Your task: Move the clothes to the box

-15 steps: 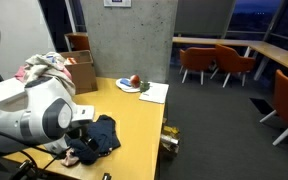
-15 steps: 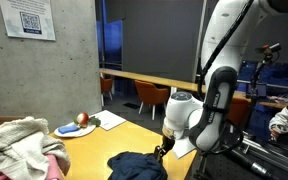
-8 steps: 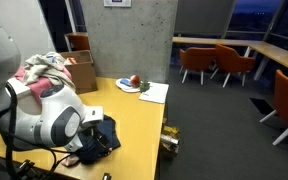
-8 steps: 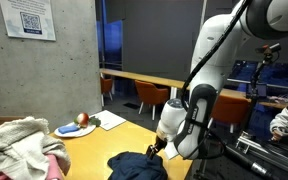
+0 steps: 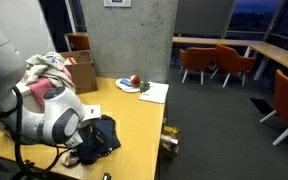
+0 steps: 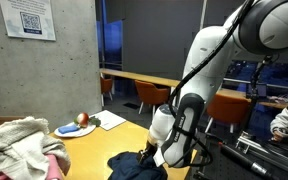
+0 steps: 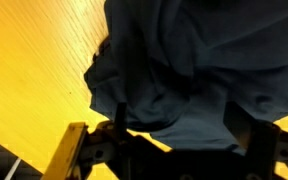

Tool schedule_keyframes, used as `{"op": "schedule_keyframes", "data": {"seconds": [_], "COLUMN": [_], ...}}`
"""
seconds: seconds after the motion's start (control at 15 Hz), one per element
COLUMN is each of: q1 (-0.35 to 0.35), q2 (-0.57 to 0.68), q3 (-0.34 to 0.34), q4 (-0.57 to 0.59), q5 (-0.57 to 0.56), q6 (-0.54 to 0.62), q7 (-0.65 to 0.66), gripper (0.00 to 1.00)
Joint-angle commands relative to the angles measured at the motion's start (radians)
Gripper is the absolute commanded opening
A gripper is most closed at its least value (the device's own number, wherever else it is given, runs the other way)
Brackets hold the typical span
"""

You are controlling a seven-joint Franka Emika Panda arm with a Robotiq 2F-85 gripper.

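My gripper should close now, as the dark blue garment has its folded edge [image 5: 89, 143] [image 7: 180, 118] between my open fingers and they would hold the garment.
A dark blue garment [image 5: 105, 134] lies crumpled on the yellow table [image 5: 134, 120] near its front edge; it also shows in the other exterior view [image 6: 132, 166]. In the wrist view the garment [image 7: 194, 55] fills most of the frame. My gripper [image 7: 182, 125] is open, its two dark fingers [image 7: 119, 115] standing wide apart over the cloth's edge. In an exterior view the gripper [image 6: 155, 155] is low at the garment. A heap of light and pink clothes [image 5: 44, 68] lies beside a cardboard box [image 5: 82, 72] at the back.
A white plate with a red apple [image 5: 131, 82] and a white paper [image 5: 154, 92] lie at the table's far corner. The clothes heap [image 6: 19, 145] and the plate [image 6: 78, 125] show in an exterior view. Orange chairs [image 5: 206, 62] stand beyond the table.
The arm has come down and closer over the dark blue garment. The garment and the other things have not moved.
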Motion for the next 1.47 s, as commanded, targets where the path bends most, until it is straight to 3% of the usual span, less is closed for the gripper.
{"op": "schedule_keyframes", "data": {"seconds": [0.0,0.53,0.6,1.0,1.4], "q1": [-0.019,-0.020,-0.018,0.048,0.226], "q2": [0.031,0.017,0.016,-0.080,-0.204], "q3": [0.026,0.038,0.036,-0.040,-0.244], "q4": [0.053,0.040,0.042,0.033,0.111], "q5": [0.048,0.061,0.062,0.080,0.014], "q6": [-0.005,-0.002,-0.010,-0.078,-0.277], "q7": [-0.064,-0.078,-0.077,-0.075,-0.006], "gripper": [0.65,0.05,0.01,0.01,0.01]}}
